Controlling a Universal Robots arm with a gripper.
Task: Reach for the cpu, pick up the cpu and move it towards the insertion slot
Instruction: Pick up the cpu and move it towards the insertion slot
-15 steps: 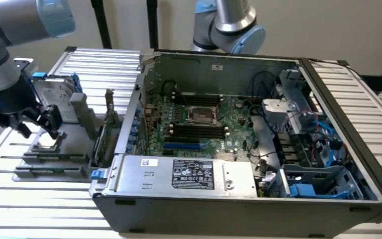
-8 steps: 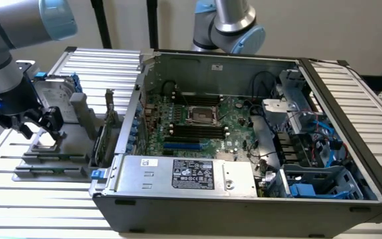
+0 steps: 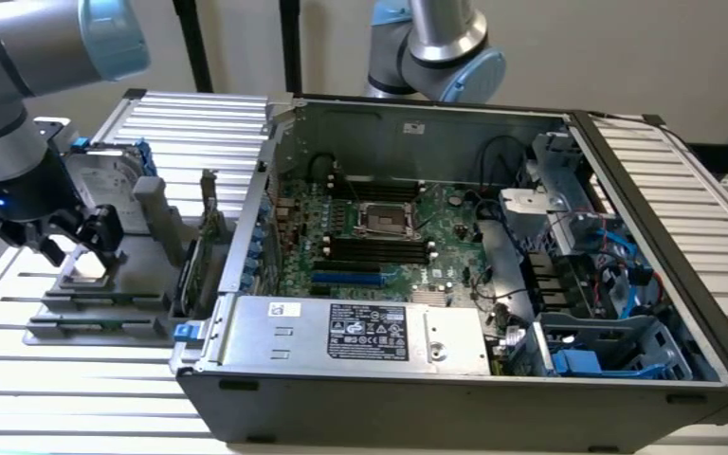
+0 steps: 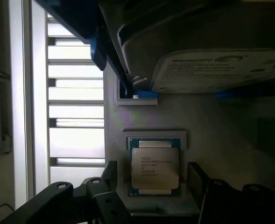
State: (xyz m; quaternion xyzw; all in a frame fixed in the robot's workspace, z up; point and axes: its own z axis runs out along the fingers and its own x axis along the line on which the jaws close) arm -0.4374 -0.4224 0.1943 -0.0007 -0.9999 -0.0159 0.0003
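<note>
To pick up the cpu, my gripper should next grip the cpu's open side edges, since the raised sides of the nest close it in at its ends.
The cpu, a small square chip with a silver face and printed text, lies flat in a raised nest on the grey fixture tray. In the exterior view it is the pale patch, the cpu, at that view's left. My gripper hangs over it, open, with one black finger on each side of the chip and not touching it. From outside, the gripper sits just above the tray. The insertion slot, a square socket with a shiny frame, is on the green motherboard inside the open case.
A silver hard drive in a blue frame stands on the same tray just beyond the cpu. The computer case wall rises between tray and motherboard. My arm's base and shoulder stand behind the case. Slatted tabletop surrounds everything.
</note>
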